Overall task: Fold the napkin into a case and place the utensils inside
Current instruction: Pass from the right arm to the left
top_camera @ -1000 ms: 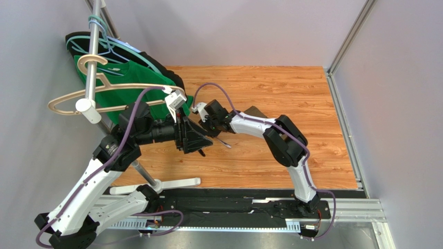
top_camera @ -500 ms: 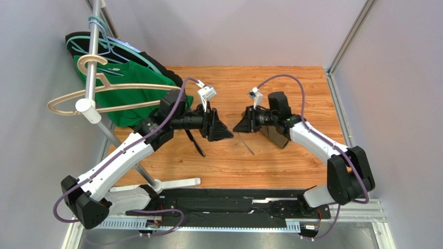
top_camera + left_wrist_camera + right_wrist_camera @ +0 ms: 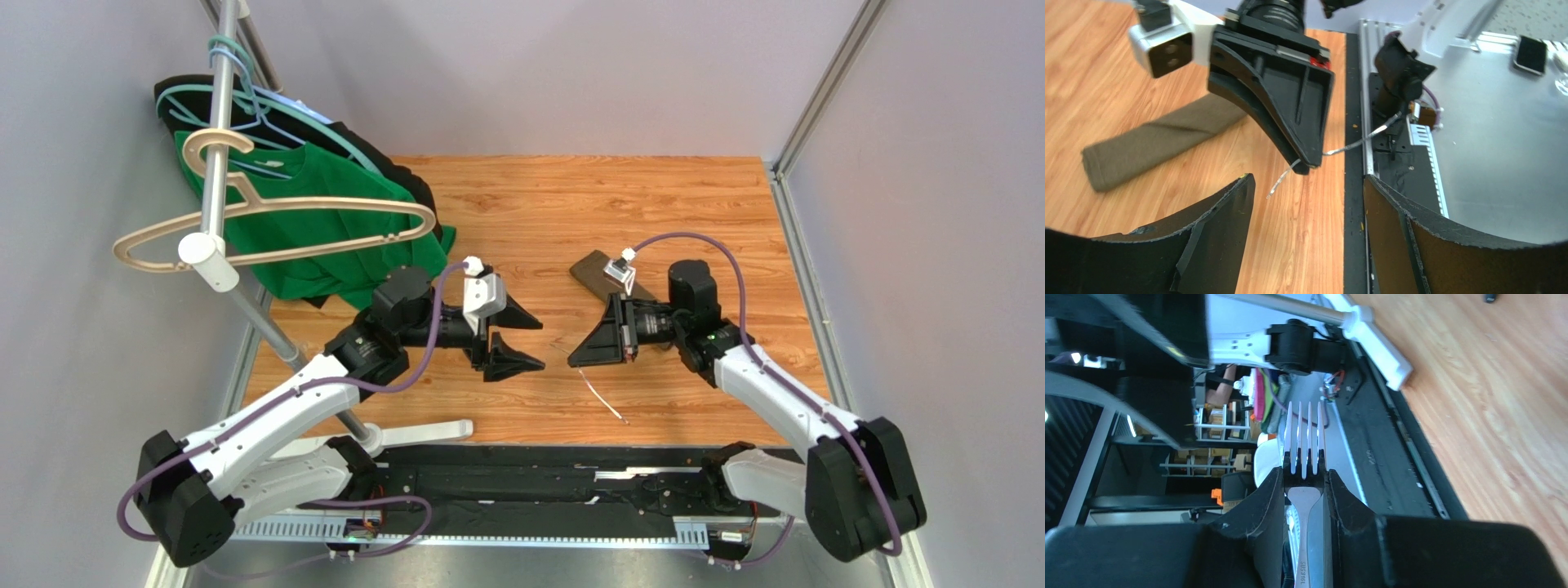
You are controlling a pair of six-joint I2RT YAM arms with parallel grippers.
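The fork (image 3: 1305, 454) needs to be grabbed by its tines with my left gripper, so that the fork's handle stays free to lead into the napkin case.
The napkin lies rolled into a narrow olive-brown case (image 3: 597, 270) on the wooden table (image 3: 687, 208), just behind my right gripper; it also shows in the left wrist view (image 3: 1161, 144). My right gripper (image 3: 586, 353) is shut on a silvery fork (image 3: 1305, 454), whose tines stick out past the fingertips. The same fork (image 3: 604, 398) reaches from those jaws toward the near edge. My left gripper (image 3: 521, 338) is open and empty, facing the right gripper (image 3: 1281, 92) across a short gap. Its fingers (image 3: 1220, 229) frame bare wood.
A clothes rack stands at the left with the green shirt (image 3: 307, 227), a black garment, several hangers (image 3: 264, 221) and a white foot (image 3: 417, 433). The black mounting rail (image 3: 552, 472) runs along the near edge. A metal frame post (image 3: 803, 245) borders the right side.
Both grippers have drawn back toward the near edge. The right gripper carried the fork away from over the case. The left gripper's jaws now stand wide apart.
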